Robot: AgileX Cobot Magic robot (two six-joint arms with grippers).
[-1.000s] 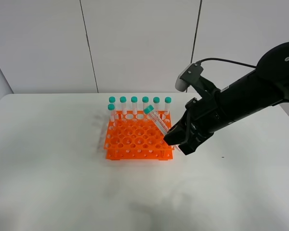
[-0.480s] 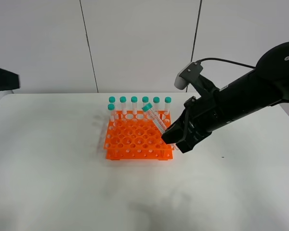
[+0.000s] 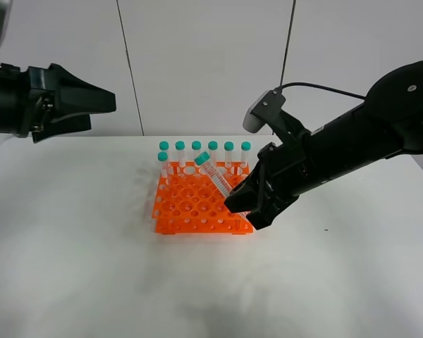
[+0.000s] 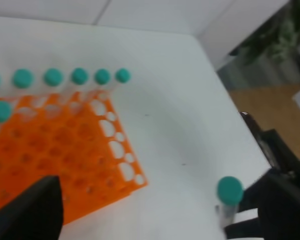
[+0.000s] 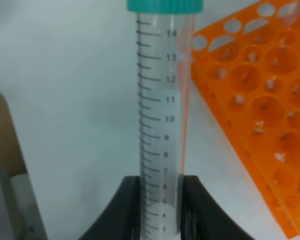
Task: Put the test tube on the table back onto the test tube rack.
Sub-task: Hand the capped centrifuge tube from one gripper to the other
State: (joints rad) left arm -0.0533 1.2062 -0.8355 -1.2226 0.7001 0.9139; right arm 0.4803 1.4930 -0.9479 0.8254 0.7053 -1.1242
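My left gripper grips the test tube by its teal cap (image 3: 202,158) next, to put the tube back into the orange rack (image 3: 190,204).
My right gripper (image 3: 241,202) is shut on the lower part of the test tube (image 3: 216,177), which is clear with a teal cap. The tube hangs tilted over the right side of the orange test tube rack (image 3: 190,204), cap up and leaning left. The right wrist view shows the tube (image 5: 165,110) between the black fingers (image 5: 132,202), with the rack (image 5: 260,95) beside it. My left gripper (image 3: 102,113) is open and empty, high at the far left. Its wrist view shows the rack (image 4: 65,145) and the held tube's cap (image 4: 230,190).
Several identical teal-capped tubes (image 3: 204,151) stand along the rack's back row, with one more at the left of the second row. The rack sits mid-table on the white table (image 3: 92,267). White wall panels stand behind.
My right gripper has moved left with the tube, carrying it further over the rack. My left arm has come into view at the upper left.
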